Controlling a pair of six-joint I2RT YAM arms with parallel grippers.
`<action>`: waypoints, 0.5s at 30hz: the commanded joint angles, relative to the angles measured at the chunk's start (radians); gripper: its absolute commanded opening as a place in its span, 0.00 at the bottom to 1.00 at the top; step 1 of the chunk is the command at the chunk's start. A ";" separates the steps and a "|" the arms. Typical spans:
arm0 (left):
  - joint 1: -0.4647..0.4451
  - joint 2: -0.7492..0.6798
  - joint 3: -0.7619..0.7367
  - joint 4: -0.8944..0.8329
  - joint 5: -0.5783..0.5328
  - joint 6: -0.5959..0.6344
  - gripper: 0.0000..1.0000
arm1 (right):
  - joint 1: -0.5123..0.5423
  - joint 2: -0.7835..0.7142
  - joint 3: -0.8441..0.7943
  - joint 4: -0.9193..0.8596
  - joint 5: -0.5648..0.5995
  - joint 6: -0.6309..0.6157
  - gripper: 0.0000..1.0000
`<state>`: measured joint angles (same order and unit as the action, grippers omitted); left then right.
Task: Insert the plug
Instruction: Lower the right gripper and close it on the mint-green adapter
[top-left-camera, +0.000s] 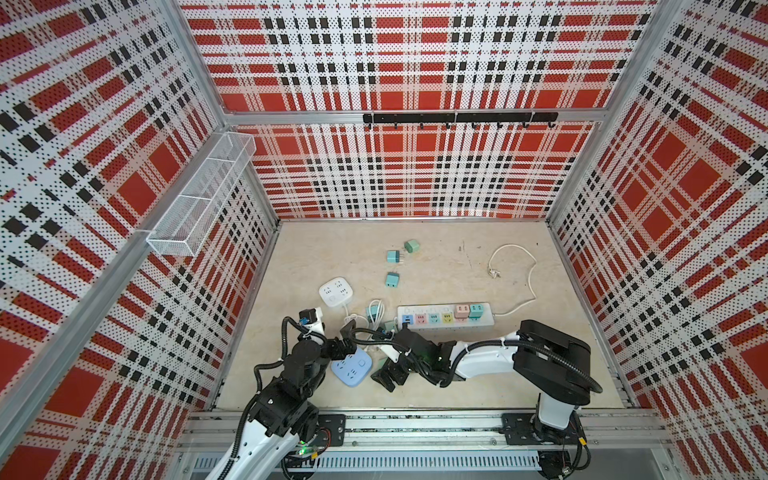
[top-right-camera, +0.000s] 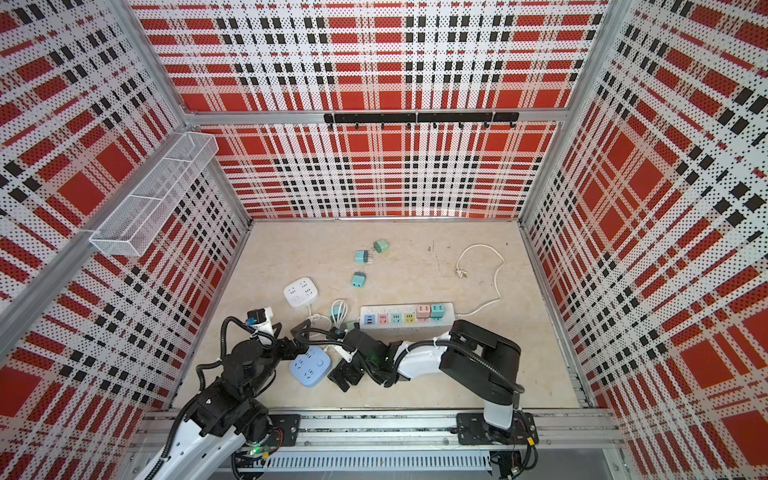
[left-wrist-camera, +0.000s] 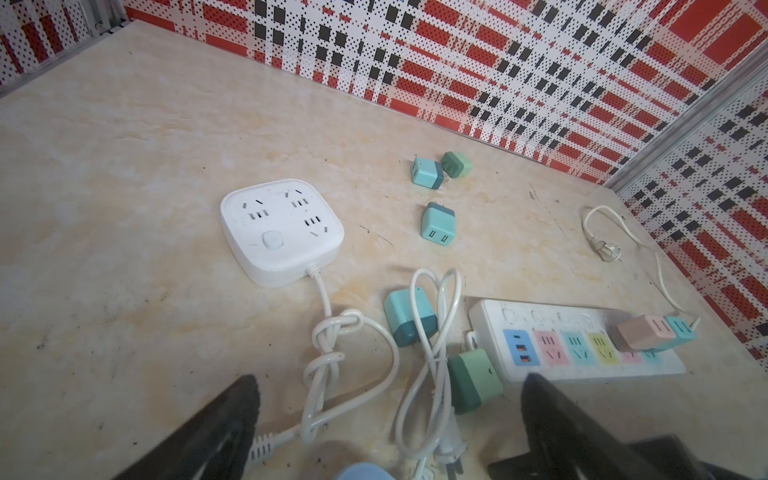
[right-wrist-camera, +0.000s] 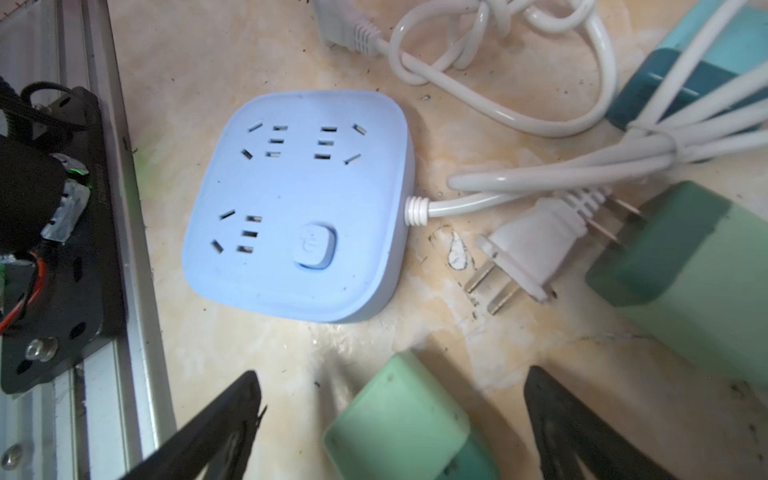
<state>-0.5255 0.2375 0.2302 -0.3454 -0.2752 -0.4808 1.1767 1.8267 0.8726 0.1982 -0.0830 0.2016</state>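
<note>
The light green plug needs its light green end free so that my left gripper can grab that end and insert the plug. My right gripper will grip the plug across its sides next.
A light green plug (right-wrist-camera: 399, 419) lies on the table between the spread fingers of my right gripper (right-wrist-camera: 395, 380), which is open and not touching it. Just beyond it sits the blue square socket block (right-wrist-camera: 297, 203) (top-left-camera: 351, 368), with its white cord plug (right-wrist-camera: 528, 249) lying loose beside it. My left gripper (left-wrist-camera: 390, 382) (top-left-camera: 348, 336) hangs open over tangled white cords, holding nothing. A darker green plug (left-wrist-camera: 473, 380) and a teal plug (left-wrist-camera: 409, 318) lie among the cords. The long white strip (left-wrist-camera: 577, 349) (top-left-camera: 446, 318) has a pink plug (left-wrist-camera: 642, 332) and a teal plug (top-left-camera: 476, 310) seated in it.
A white square socket block (left-wrist-camera: 280, 232) (top-left-camera: 336, 292) sits left of the strip. Three loose plugs (top-left-camera: 391, 279) lie farther back. The strip's white cord (top-left-camera: 515, 266) loops at the back right. The metal rail (right-wrist-camera: 104, 249) runs along the table's front edge.
</note>
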 joint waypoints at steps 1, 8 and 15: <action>-0.007 -0.012 0.011 0.011 -0.015 0.002 0.99 | 0.001 0.011 0.027 0.006 -0.020 -0.028 1.00; -0.007 -0.012 0.009 0.010 -0.016 0.000 0.99 | 0.033 0.015 -0.001 0.009 -0.009 -0.012 0.89; -0.006 -0.012 0.011 0.010 -0.018 -0.001 0.99 | 0.104 0.009 0.004 -0.078 0.111 -0.004 0.78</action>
<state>-0.5255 0.2337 0.2302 -0.3454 -0.2752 -0.4808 1.2560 1.8301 0.8806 0.1528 -0.0387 0.2016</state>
